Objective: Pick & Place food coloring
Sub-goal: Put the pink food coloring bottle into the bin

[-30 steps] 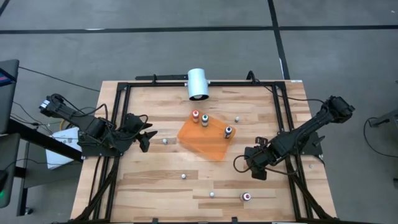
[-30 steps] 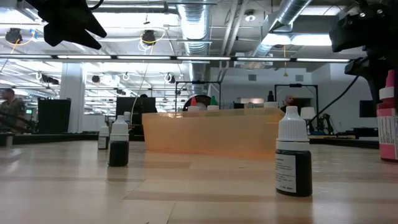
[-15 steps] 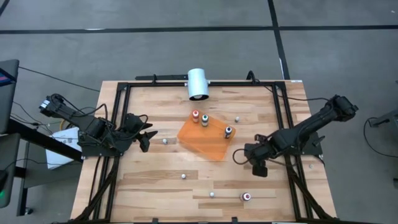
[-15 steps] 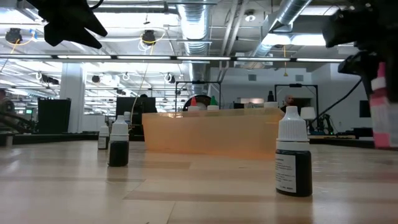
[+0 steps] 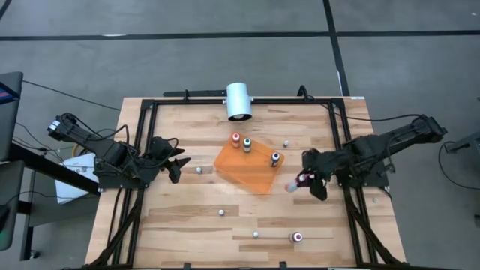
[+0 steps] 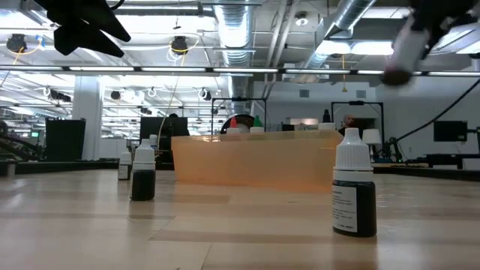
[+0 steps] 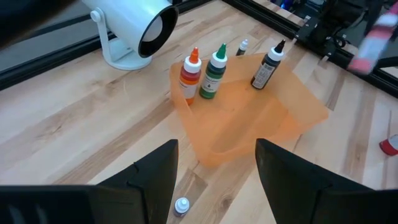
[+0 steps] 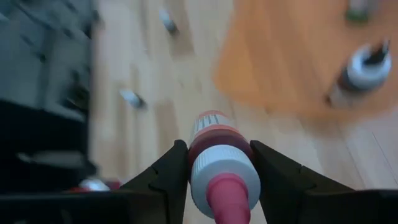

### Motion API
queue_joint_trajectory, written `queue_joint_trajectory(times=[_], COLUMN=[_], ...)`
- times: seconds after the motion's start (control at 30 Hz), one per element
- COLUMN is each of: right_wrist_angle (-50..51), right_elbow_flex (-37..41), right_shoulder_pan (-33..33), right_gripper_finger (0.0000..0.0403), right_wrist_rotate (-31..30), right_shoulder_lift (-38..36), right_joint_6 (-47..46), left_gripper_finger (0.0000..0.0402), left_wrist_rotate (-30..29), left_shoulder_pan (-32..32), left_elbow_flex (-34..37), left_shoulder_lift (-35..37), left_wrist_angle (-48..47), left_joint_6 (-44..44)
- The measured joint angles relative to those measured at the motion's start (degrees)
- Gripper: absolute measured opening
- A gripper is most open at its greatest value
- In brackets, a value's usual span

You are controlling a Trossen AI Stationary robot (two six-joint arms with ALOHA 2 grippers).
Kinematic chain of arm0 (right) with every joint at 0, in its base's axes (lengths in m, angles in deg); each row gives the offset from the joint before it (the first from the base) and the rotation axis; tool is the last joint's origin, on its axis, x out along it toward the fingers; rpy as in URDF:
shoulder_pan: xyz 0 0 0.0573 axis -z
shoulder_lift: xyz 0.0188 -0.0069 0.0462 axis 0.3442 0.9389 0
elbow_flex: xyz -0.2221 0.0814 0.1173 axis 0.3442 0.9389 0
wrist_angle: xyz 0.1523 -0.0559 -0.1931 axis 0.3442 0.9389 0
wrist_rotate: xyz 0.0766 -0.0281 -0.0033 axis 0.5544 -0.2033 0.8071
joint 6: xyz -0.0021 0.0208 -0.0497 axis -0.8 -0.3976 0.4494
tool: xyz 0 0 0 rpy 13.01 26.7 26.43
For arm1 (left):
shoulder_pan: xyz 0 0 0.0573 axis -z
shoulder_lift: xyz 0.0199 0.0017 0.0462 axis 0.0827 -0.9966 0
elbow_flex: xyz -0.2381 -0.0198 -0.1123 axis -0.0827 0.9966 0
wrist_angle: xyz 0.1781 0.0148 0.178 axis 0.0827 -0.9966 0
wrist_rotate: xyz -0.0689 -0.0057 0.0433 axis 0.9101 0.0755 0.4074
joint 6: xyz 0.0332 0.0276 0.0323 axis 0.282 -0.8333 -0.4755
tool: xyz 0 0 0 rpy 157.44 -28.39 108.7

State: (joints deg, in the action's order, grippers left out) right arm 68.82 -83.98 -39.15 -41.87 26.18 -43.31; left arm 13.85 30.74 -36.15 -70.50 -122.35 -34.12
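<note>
My right gripper holds the pink-topped bottle above the wood, short of the orange tray, so it should keep holding the bottle for now and rise about 10 cm first, before letting go.
The food coloring bottles are small with coloured or dark bodies. Three of them, red-topped (image 5: 235, 139), green-topped (image 5: 247, 144) and dark-topped (image 5: 275, 158), stand upright in the orange bin (image 5: 247, 169). My right gripper (image 5: 306, 180) hangs just past the bin's right edge, shut on a pink-topped bottle (image 8: 221, 168) that shows high and blurred in the low view (image 6: 405, 45). My left gripper (image 5: 175, 162) waits open at the table's left, above the wood and left of the bin (image 7: 249, 118). My right gripper pinches the pink-topped bottle between its two fingers (image 8: 171, 171), which sit on either side of its body beside the pale collar (image 8: 217, 177). The bottle is lifted clear of the table and tilted, its pink tip (image 8: 227, 205) nearest the wrist camera.
A large white cylinder (image 5: 238, 101) stands at the table's far edge. Loose bottles stand on the wood: one left of the bin (image 5: 199, 170), two toward the near edge (image 5: 222, 212) (image 5: 256, 234), a red-topped one (image 5: 297, 237) and one far right of the bin (image 5: 285, 142). A black frame (image 5: 337, 135) borders the table.
My right gripper has risen from the near-right part of the table, carrying the pink-topped bottle up off the wood. It has moved toward the far edge and the orange bin, and the bottle has tipped from upright to tilted.
</note>
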Motion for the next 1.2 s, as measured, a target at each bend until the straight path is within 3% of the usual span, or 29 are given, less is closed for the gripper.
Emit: queue_joint_trajectory(times=[0.3, 0.7, 0.93, 1.2], right_wrist_angle=[-13.45, -21.17, -21.06, -20.77], right_elbow_flex=[0.0, 0.0, 0.0, 0.02], right_shoulder_pan=[-0.77, -3.09, -2.33, 2.09], right_gripper_finger=[0.0143, 0.0141, 0.0153, 0.0151], right_wrist_rotate=[-0.05, -0.09, -3.58, -3.33], right_shoulder_lift=[-7.72, -8.33, -6.47, 0.52], right_joint_6=[2.92, 7.46, 2.62, -3.13], left_gripper_finger=[0.0206, 0.0206, 0.0206, 0.0206], left_wrist_rotate=[0.0, -0.02, -0.11, -0.64], left_shoulder_pan=[0.0, 0.0, 0.0, 0.0], left_elbow_flex=[0.0, 0.0, -0.02, -0.02], left_shoulder_lift=[0.0, 0.0, 0.0, 0.0], left_wrist_angle=[0.13, 0.35, 0.35, 0.33], left_joint_6=[0.17, 0.68, 0.95, 2.44])
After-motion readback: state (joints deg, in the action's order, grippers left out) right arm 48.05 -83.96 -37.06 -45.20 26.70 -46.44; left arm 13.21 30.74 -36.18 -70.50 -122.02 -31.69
